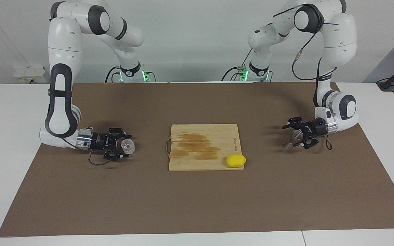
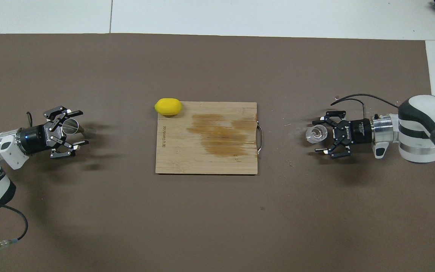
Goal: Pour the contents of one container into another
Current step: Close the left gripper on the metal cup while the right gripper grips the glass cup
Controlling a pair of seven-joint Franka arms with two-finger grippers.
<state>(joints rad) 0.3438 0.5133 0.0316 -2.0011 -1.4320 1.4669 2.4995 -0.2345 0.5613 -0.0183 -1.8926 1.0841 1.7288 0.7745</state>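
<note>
My right gripper closes on the clear glass tumbler next, since its fingers stand on either side of the tumbler.
The clear glass tumbler (image 1: 128,146) sits low at the brown mat toward the right arm's end of the table, between the spread fingers of my right gripper (image 1: 125,144), which slants slightly downward and is open around it. In the overhead view the tumbler (image 2: 315,134) is at the right gripper's (image 2: 317,136) tips. The steel jigger (image 1: 293,138) is toward the left arm's end, between the spread fingers of my open left gripper (image 1: 294,136). In the overhead view the jigger (image 2: 71,126) is inside the left gripper (image 2: 79,128), close to one finger.
A wooden cutting board (image 1: 190,164) with a dark stain and a wire handle lies mid-table between the two grippers; it also shows in the overhead view (image 2: 187,162). A yellow lemon (image 1: 236,161) rests on the board's corner farthest from the robots, toward the left arm's end, and shows in the overhead view (image 2: 168,106).
</note>
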